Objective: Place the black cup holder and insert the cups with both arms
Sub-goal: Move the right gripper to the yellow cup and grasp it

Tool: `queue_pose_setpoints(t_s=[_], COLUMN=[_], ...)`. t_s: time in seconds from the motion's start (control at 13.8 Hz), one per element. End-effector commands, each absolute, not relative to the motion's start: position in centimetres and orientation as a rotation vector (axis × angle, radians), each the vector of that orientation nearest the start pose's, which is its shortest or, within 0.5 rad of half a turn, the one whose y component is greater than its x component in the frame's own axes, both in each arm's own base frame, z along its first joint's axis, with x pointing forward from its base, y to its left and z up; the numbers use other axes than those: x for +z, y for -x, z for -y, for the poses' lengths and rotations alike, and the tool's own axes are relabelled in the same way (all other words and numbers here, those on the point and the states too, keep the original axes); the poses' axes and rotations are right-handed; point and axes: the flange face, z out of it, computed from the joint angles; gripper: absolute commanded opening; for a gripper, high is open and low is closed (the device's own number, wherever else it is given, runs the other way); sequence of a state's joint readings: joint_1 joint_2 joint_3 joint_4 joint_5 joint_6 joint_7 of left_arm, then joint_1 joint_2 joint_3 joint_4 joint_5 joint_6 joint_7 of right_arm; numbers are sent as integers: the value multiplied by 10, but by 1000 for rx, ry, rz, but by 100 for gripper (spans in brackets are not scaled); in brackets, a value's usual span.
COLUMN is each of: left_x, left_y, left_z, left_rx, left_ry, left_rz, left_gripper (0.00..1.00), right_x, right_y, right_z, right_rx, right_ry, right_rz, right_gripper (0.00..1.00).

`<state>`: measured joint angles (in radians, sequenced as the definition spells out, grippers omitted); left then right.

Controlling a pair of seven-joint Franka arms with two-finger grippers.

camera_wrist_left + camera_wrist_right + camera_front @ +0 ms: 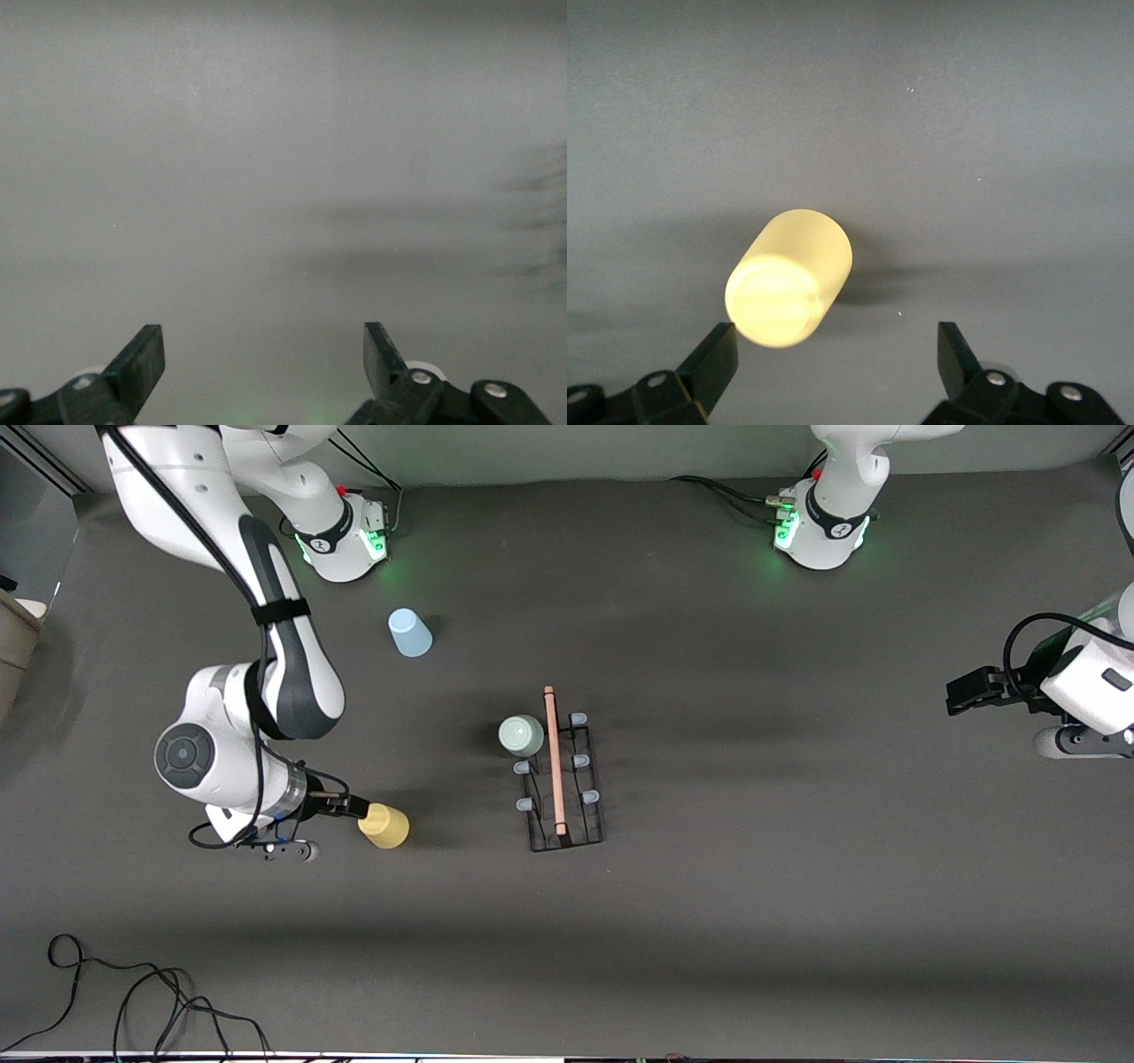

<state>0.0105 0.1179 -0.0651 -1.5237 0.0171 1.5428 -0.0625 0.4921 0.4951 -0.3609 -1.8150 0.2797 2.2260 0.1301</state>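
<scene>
Next, my right gripper grabs the yellow cup by its side (pixel 384 825), to insert the yellow cup in the black cup holder (pixel 564 784).
The black cup holder (pixel 564 784) lies mid-table, its wooden rod handle (pixel 555 757) running along its middle. The pale grey-green cup (pixel 521 735) sits at the holder's corner nearest the robots' bases. The light blue cup (pixel 409 632) stands on the table nearer the right arm's base. The yellow cup (pixel 384 825) stands toward the right arm's end. My right gripper (pixel 358 808) is open, above the yellow cup (pixel 788 277), which is not yet between its fingers. My left gripper (pixel 951 693) is open and empty over bare table (pixel 283 177) at the left arm's end.
Loose black cables (pixel 133 1001) lie on the table's edge nearest the front camera, at the right arm's end. The two green-lit arm bases (pixel 350 536) (pixel 819 531) stand along the edge farthest from that camera.
</scene>
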Motion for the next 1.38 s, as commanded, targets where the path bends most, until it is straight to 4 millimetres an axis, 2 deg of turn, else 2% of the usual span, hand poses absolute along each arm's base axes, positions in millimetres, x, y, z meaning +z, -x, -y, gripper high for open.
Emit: queue_pose_setpoints(t_s=[0.0, 0.15, 0.44, 0.65, 0.94, 1.02, 1.16, 1.23, 1.31], left_x=[577, 577, 577, 577, 576, 576, 576, 576, 577], left_y=[-583, -583, -583, -583, -583, -583, -583, -583, -583], left_z=[28, 28, 28, 28, 28, 28, 28, 28, 28], left_rx=[143, 143, 146, 143, 148, 148, 148, 150, 146], left_ry=[3111, 3111, 3111, 3111, 3111, 3111, 3111, 3111, 3111], left_rz=[-6, -6, -6, -6, -6, -6, -6, -6, -6], left_gripper=[100, 100, 100, 100, 100, 100, 100, 100, 100], right_x=[255, 235, 214, 212, 211, 212, 218, 227, 239], right_y=[-639, -641, -640, -638, -631, -630, -629, -629, -629], right_z=[-119, -120, -125, -130, -132, -132, -134, -135, -135], right_rx=[36, 3, -3, 15, 123, 135, 156, 157, 169], right_ry=[3010, 2987, 3002, 2983, 2970, 2967, 2959, 2950, 2936], right_rz=[-207, -225, -223, -243, -255, -252, -244, -240, -234], right_gripper=[100, 100, 100, 100, 100, 88, 44, 18, 0])
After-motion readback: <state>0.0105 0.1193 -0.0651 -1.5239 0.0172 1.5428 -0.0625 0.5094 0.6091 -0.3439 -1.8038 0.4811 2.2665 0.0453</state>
